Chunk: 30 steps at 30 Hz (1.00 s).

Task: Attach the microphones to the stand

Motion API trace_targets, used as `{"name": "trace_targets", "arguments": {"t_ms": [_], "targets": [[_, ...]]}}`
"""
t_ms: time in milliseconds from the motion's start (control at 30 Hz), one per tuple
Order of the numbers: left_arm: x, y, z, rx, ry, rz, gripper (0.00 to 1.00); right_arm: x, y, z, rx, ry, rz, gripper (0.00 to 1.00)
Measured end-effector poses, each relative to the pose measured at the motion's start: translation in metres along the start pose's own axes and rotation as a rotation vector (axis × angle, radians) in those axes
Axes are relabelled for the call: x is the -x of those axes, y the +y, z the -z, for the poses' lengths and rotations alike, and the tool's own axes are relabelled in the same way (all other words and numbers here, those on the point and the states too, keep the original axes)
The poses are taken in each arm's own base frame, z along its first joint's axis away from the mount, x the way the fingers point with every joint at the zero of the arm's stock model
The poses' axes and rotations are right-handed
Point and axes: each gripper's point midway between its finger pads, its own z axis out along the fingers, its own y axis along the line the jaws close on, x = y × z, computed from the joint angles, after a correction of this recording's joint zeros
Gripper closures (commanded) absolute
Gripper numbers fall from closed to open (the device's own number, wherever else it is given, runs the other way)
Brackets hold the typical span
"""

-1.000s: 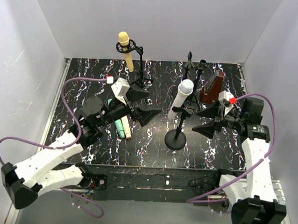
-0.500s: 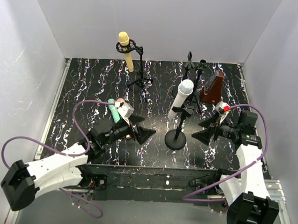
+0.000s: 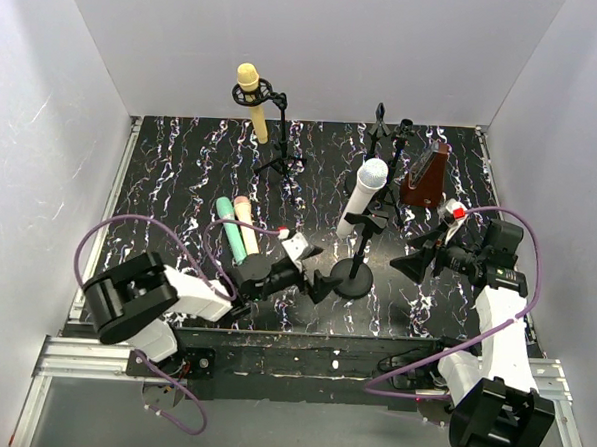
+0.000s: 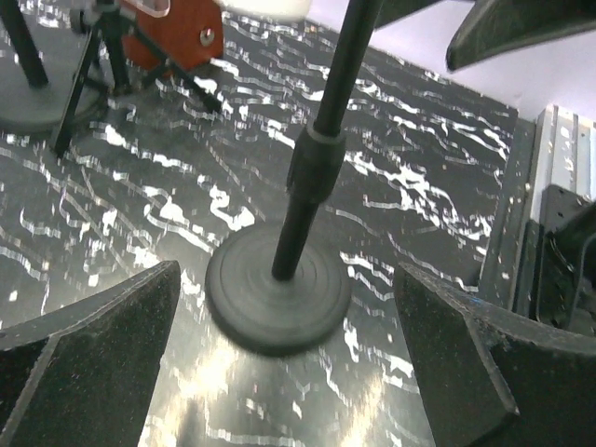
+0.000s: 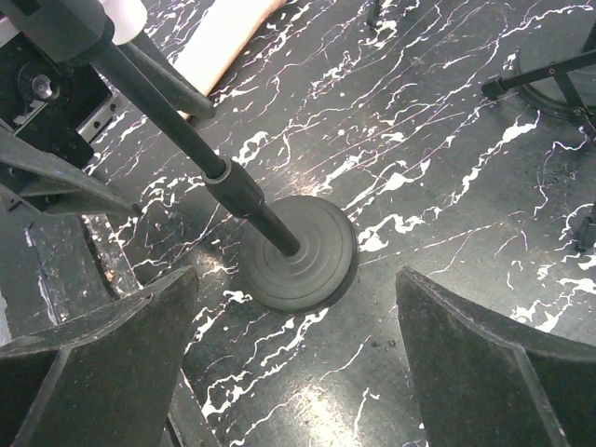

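I need to grab the stand's pole next with my left gripper, between white microphone (image 3: 365,192) and round base. The base then stays free to stand upright.
A yellow microphone (image 3: 247,89) sits in a tripod stand (image 3: 280,132) at the back. A white microphone (image 3: 365,192) sits in a round-base stand (image 3: 351,279) at the centre. A mint green microphone (image 3: 228,230) and a peach-pink microphone (image 3: 246,227) lie side by side on the table, left of centre. My left gripper (image 3: 320,283) is open and empty, low, just left of the stand's round base (image 4: 277,298). My right gripper (image 3: 417,262) is open and empty, right of that base (image 5: 300,251).
A brown wedge metronome (image 3: 424,175) stands at the back right, with empty black stands (image 3: 388,138) next to it. The metronome also shows in the left wrist view (image 4: 177,23). The table's near edge (image 3: 303,334) runs just in front of my left gripper. White walls enclose the table.
My left arm has swung right and down, from over the two lying microphones to beside the round base. The mint and peach microphones now lie uncovered. My right gripper has moved down.
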Motion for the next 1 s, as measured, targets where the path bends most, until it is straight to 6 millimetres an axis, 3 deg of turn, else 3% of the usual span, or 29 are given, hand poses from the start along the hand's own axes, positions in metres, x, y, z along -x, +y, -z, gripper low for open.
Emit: {"name": "trace_targets", "arguments": {"t_ms": [133, 300, 833, 933, 1000], "targets": [[0.012, -0.004, -0.029, 0.007, -0.083, -0.044, 0.02, 0.0, -0.002, 0.001, -0.007, -0.002, -0.002, 0.06], [0.021, -0.004, -0.048, 0.041, -0.155, -0.074, 0.03, 0.0, -0.003, 0.002, -0.012, -0.004, -0.005, 0.06], [0.042, -0.011, -0.081, 0.104, -0.239, -0.149, 0.19, -0.002, -0.005, 0.001, -0.01, 0.001, -0.019, 0.06], [0.051, -0.015, -0.086, 0.116, -0.257, -0.179, 0.28, -0.002, -0.005, 0.001, -0.009, 0.003, -0.023, 0.06], [0.054, -0.015, -0.089, 0.126, -0.26, -0.193, 0.44, -0.003, -0.005, 0.001, -0.009, 0.003, -0.023, 0.06]]}}
